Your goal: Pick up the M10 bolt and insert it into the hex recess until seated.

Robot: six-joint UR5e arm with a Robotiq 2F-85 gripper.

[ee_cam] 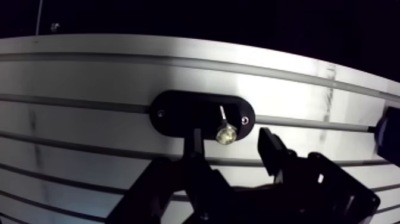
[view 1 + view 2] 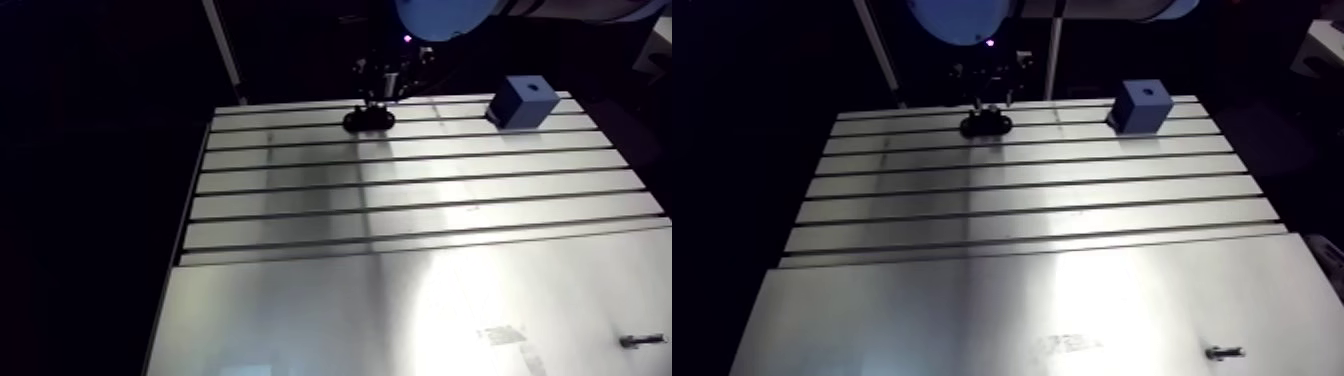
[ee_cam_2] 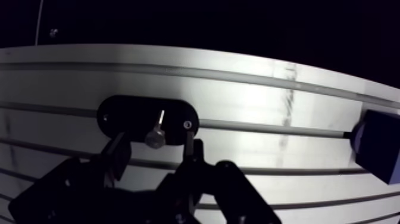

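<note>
My gripper grabs the small bolt by its head (image 1: 226, 134) next, which leaves the small bolt's stem (image 1: 222, 114) free to enter the hex hole.
A black oval plate (image 1: 178, 113) lies on the slotted table (image 2: 400, 200) at its far edge. A silver bolt (image 1: 225, 132) stands in the plate, its head towards the wrist camera and its shank running down into the plate. My gripper (image 1: 232, 143) hangs just above the plate, open. The bolt head sits in the gap between the two dark fingers (image 1: 195, 146), and neither finger touches it. In the arm view the gripper (image 2: 378, 95) hovers right over the plate (image 2: 369, 121).
A blue block (image 2: 524, 100) with a hole in its top stands at the far right of the table. A second small bolt (image 2: 640, 340) lies on the smooth sheet near the front right edge.
</note>
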